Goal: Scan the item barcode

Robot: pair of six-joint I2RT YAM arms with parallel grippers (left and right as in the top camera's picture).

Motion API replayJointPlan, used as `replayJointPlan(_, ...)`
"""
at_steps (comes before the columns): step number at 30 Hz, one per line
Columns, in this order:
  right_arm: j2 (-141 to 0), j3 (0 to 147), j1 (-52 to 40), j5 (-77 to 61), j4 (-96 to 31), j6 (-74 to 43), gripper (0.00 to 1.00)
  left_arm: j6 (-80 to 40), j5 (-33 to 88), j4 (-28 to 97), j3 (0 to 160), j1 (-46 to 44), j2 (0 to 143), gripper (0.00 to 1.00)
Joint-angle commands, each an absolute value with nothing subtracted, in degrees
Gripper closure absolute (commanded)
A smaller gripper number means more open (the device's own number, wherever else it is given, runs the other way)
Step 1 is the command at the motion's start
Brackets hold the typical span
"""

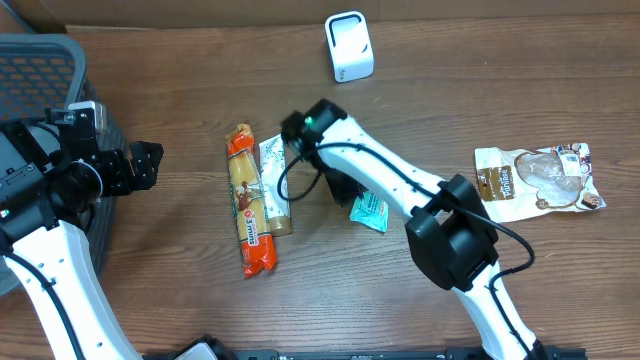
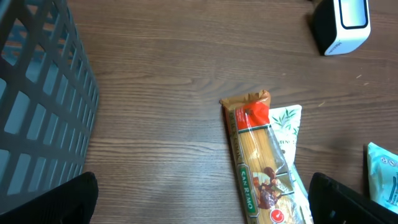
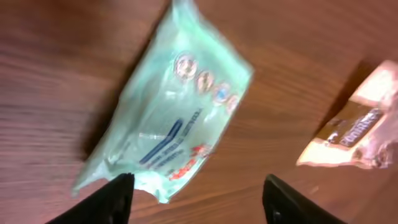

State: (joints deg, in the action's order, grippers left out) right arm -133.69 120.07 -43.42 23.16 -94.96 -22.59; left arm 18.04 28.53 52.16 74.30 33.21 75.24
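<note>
My right gripper grabs the teal packet (image 1: 369, 211) by its left edge next, away from the round badges, leaving most of it exposed to scan the barcode.
The white barcode scanner (image 1: 349, 47) stands at the back of the table, also in the left wrist view (image 2: 342, 22). A teal packet (image 1: 369, 211) lies flat on the wood. My right gripper (image 1: 345, 195) hovers above it. In the right wrist view the gripper (image 3: 196, 202) is open, with the packet (image 3: 174, 106) lying ahead of it. Only the packet's lower corner reaches in beside the left finger (image 3: 106, 202). My left gripper (image 1: 140, 165) is open over bare wood (image 2: 202, 205), left of a long orange pasta pack (image 2: 258, 168).
A dark mesh basket (image 1: 40, 60) stands at the far left, close to my left arm. A green-and-white packet (image 1: 272, 160) lies partly under the pasta pack (image 1: 248, 200). A beige snack bag (image 1: 540, 180) lies at the right.
</note>
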Motion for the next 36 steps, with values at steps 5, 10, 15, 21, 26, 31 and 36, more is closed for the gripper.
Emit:
replayJointPlan(5, -133.9, 125.4, -42.8, 14.5, -91.1, -21.1, 0.28, 18.9, 29.4, 52.1, 74.3, 33.3, 75.3, 0.0)
replayJointPlan(10, -134.1, 121.7, -43.0, 14.8, -87.2, -29.5, 0.33, 18.9, 29.4, 52.1, 74.3, 33.4, 75.3, 0.0)
replayJointPlan(15, -134.1, 116.5, -43.0, 22.0, -86.5, -42.1, 0.33, 18.9, 29.4, 52.1, 74.3, 33.4, 75.3, 0.01)
replayJointPlan(21, -134.1, 110.8, -43.1, 21.2, -80.6, -41.8, 0.33, 18.9, 29.4, 52.1, 74.3, 33.3, 75.3, 0.0)
replayJointPlan(26, -134.2, 107.3, -43.1, 21.5, -77.5, -41.8, 0.38, 18.9, 29.4, 52.1, 74.3, 33.4, 75.3, 0.0)
replayJointPlan(31, -134.2, 102.8, -43.0, 23.7, -76.6, -41.8, 0.5, 18.9, 29.4, 52.1, 74.3, 33.3, 75.3, 0.01)
replayJointPlan(36, -134.2, 99.8, -43.0, 24.9, -76.8, -41.8, 0.74, 18.9, 29.4, 52.1, 74.3, 33.3, 75.3, 0.0)
